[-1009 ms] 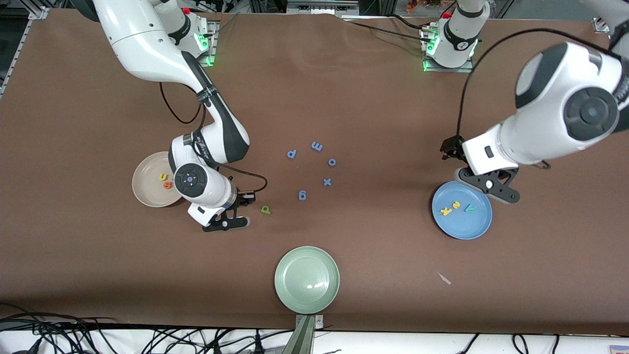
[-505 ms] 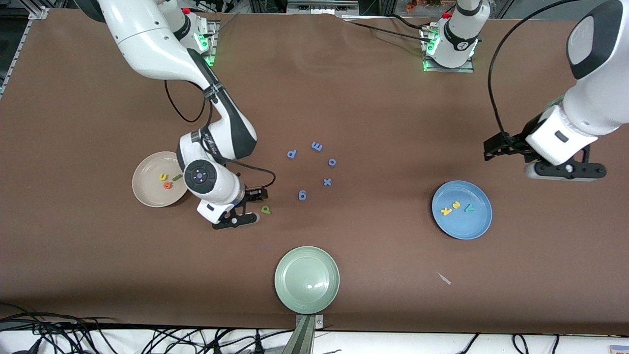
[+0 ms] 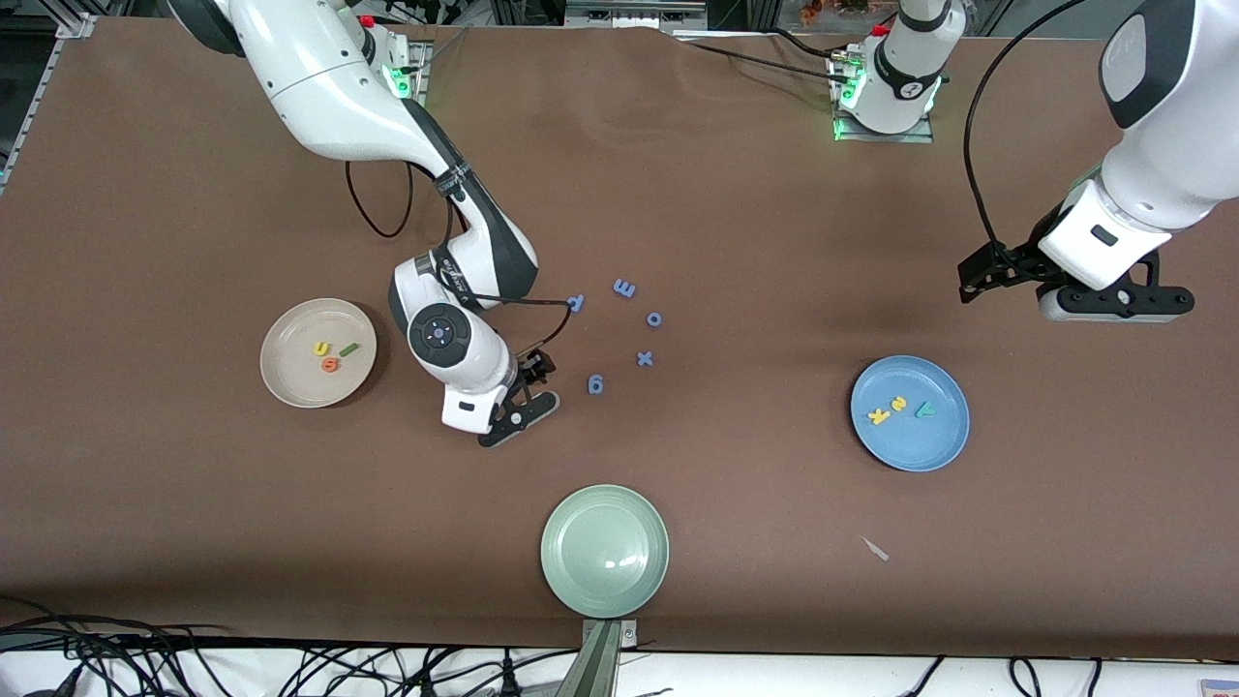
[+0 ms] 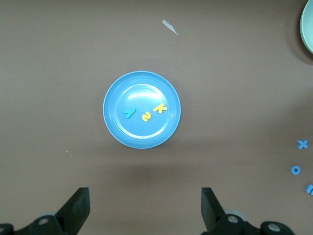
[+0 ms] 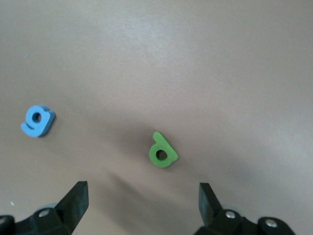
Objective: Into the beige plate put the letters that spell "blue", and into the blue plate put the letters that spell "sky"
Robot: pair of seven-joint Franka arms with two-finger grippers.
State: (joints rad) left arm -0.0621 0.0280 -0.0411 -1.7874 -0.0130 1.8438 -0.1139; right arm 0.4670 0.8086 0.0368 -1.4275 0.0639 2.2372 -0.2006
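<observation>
My fingers would miss now: bare table shows between them and the green b (image 5: 166,144) in the right wrist view. My right gripper should lower first, then close on the b.
My right gripper (image 3: 521,412) (image 5: 142,197) hangs open and empty over the olive-green b (image 5: 163,152), which lies flat on the brown table; the front view hides the b under that hand. The beige plate (image 3: 286,382) holds the yellow u (image 3: 320,348), dark green l (image 3: 348,349) and orange e (image 3: 331,365). The blue plate (image 3: 915,450) (image 4: 117,129) holds the yellow k (image 3: 878,415) (image 4: 159,108), yellow s (image 3: 898,404) (image 4: 146,116) and teal y (image 3: 925,409) (image 4: 128,113). My left gripper (image 3: 1113,304) (image 4: 144,201) waits open and empty, raised over bare table beside the blue plate.
Several periwinkle letters lie mid-table, the g (image 3: 595,384) (image 5: 38,121) closest to the b, with an x (image 3: 645,358) and o (image 3: 654,318) farther on. An empty pale green plate (image 3: 605,550) sits near the front edge. A small paper scrap (image 3: 876,549) lies near the blue plate.
My right gripper has moved a short way right, over the b. My left arm rose away from the blue plate toward its end of the table.
</observation>
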